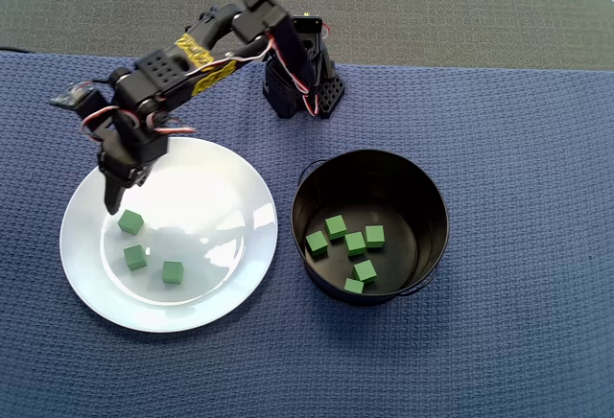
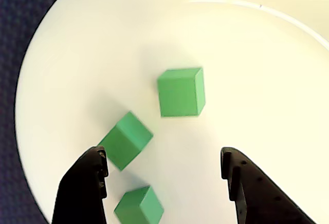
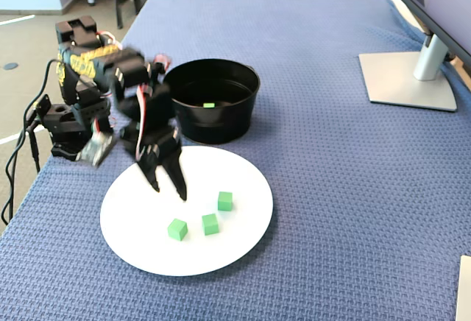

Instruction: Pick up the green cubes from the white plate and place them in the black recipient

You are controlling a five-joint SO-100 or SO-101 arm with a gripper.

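My gripper should next grab the green cube from the white plate (image 1: 221, 207) by its opposite sides, then move it into the black recipient.
Three green cubes (image 1: 130, 221) (image 1: 135, 257) (image 1: 173, 271) lie apart on the left half of the white plate (image 1: 221, 207) in the overhead view. My gripper (image 1: 117, 199) hangs open over the plate's upper left part, just above the nearest cube. The wrist view shows the same three cubes (image 2: 181, 92) (image 2: 126, 140) (image 2: 139, 207) on the plate (image 2: 77, 54). The gripper (image 2: 163, 154) holds nothing, and the lowest cube sits between its fingers, close to the left finger (image 2: 85, 188). The black recipient (image 1: 432, 197) stands right of the plate with several green cubes (image 1: 355, 243) inside.
The arm's base (image 1: 302, 82) stands behind the gap between the plate and the pot, on a blue woven cloth (image 1: 518, 150). In the fixed view a monitor stand (image 3: 408, 78) sits at the far right, with the pot (image 3: 221, 126) behind the plate (image 3: 132, 218).
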